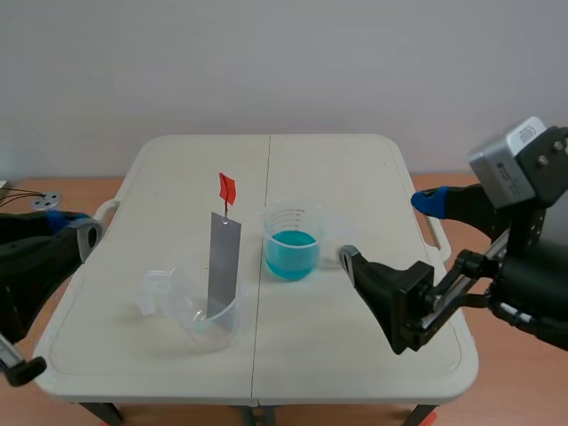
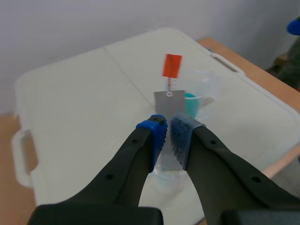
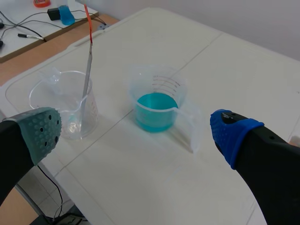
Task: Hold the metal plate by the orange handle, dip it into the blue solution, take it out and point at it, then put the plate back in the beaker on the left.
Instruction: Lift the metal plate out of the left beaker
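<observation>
The right gripper next needs to pick it up by the orange handle (image 1: 228, 188), to keep its grey metal plate free to dip into the blue solution (image 1: 291, 244).
A grey metal plate (image 1: 224, 262) stands upright in the clear beaker (image 1: 200, 311) on the left, with its orange handle (image 1: 228, 188) sticking up. To its right is the beaker of blue solution (image 1: 291, 244). My left gripper (image 2: 166, 136) is shut on nothing and sits back from the plate (image 2: 169, 99), with the handle (image 2: 172, 65) ahead of it and higher. In the scene view it is low at the table's left edge (image 1: 58, 220). My right gripper (image 3: 136, 133) stands open, with the blue solution (image 3: 154, 110) ahead between its fingers. The plate (image 3: 87, 79) shows edge-on.
The white folding table (image 1: 355, 160) has side handles (image 1: 106, 213). Beyond its left side, cables and a small blue object (image 3: 67, 14) lie on a white tabletop. The two beakers stand close together at mid-table.
</observation>
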